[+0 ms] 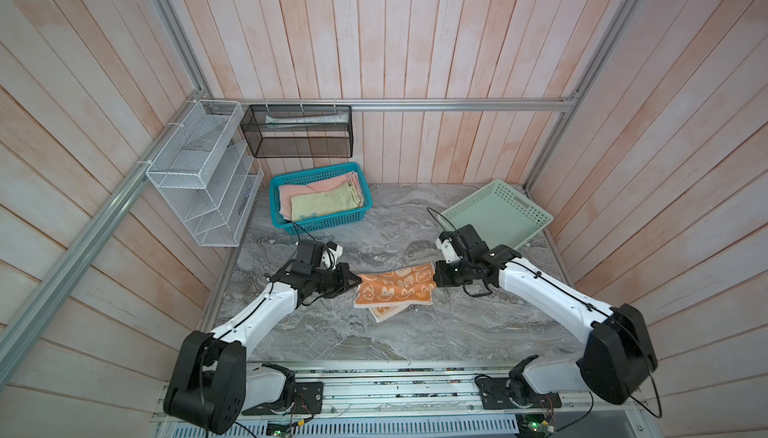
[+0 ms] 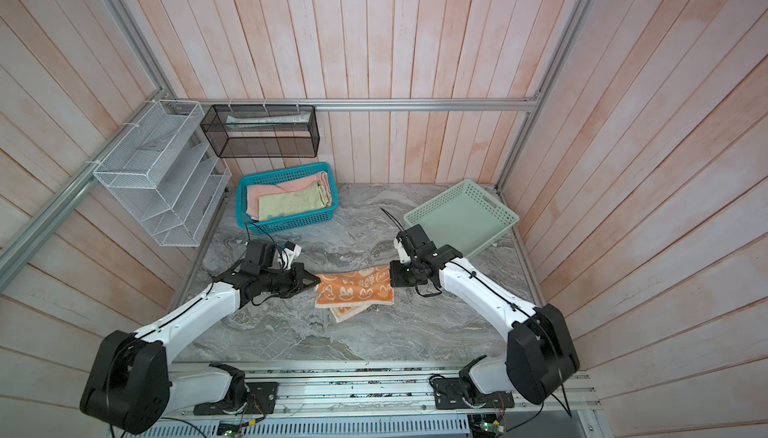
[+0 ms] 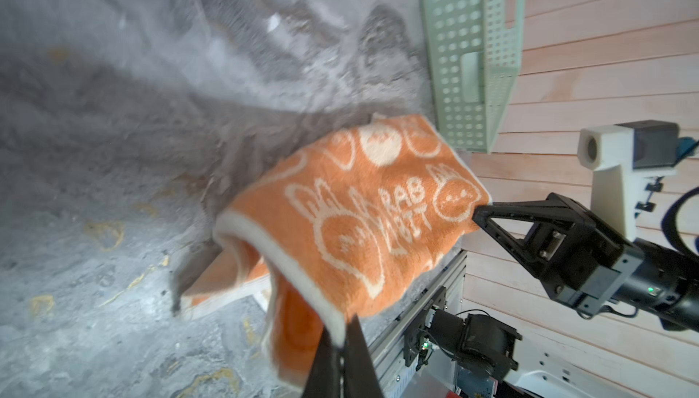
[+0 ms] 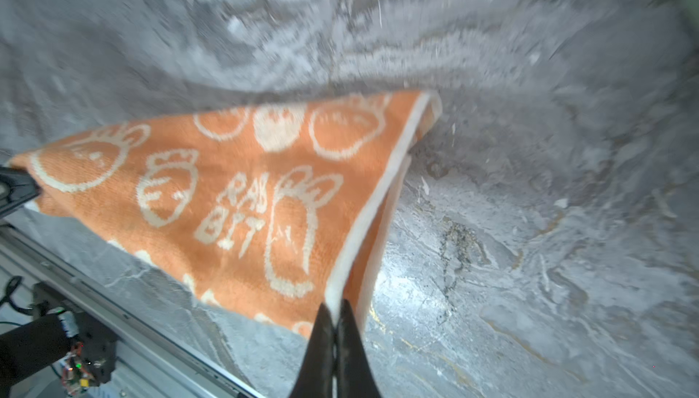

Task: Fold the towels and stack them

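Note:
The towel's lower part lies slanted and doubled beneath. The towel's white-edged corner stays held for now, as it would drop crooked if my left gripper opened; I should move that gripper about 4 cm outward and about 3 cm down first, then let go.
An orange towel with white rabbits [image 1: 395, 290] [image 2: 353, 290] hangs stretched between my two grippers over the marble table, its lower part trailing on the surface. My left gripper [image 1: 357, 284] [image 3: 342, 333] is shut on the towel's [image 3: 359, 218] left white-edged corner. My right gripper [image 1: 434, 275] [image 4: 334, 315] is shut on the right corner of the same towel [image 4: 234, 195]. A pale yellow towel [image 1: 324, 203] lies folded on a salmon pink towel [image 1: 316, 186] inside the teal basket [image 1: 320, 223] at the back left.
A pale green perforated tray [image 1: 498, 211] [image 3: 472, 56] stands at the back right, just behind my right arm. A white wire rack [image 1: 203, 174] and a black mesh shelf [image 1: 299, 132] hang on the left and back walls. A metal rail [image 1: 395, 390] runs along the front.

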`<state>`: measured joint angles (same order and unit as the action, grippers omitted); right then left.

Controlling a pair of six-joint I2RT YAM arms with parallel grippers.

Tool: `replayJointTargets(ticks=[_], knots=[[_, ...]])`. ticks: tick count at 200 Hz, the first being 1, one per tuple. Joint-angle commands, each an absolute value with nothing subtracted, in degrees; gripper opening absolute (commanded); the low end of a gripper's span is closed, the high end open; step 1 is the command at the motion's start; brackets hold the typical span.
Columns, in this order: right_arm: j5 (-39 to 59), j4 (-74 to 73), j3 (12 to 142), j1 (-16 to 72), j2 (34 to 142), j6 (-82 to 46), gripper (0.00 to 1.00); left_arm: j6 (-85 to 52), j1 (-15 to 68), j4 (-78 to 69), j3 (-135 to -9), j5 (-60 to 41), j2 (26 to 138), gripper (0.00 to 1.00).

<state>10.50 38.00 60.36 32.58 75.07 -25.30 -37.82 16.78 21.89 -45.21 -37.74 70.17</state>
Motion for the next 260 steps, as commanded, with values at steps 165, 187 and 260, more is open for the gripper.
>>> replayJointTargets(ticks=[165,187,260], knots=[[23.45,40.52,76.61,19.98,94.76,-17.73,0.0,-30.91,9.41,33.2,-68.08,-46.34,91.2,0.0],[24.21,40.29,85.15,18.11,107.92,-12.79,0.0,-29.17,7.97,30.28,-74.76,-48.67,103.95,0.0],[21.61,43.53,84.42,18.27,109.46,-9.71,0.0,-25.96,4.5,21.07,-68.32,-48.79,104.64,0.0]])
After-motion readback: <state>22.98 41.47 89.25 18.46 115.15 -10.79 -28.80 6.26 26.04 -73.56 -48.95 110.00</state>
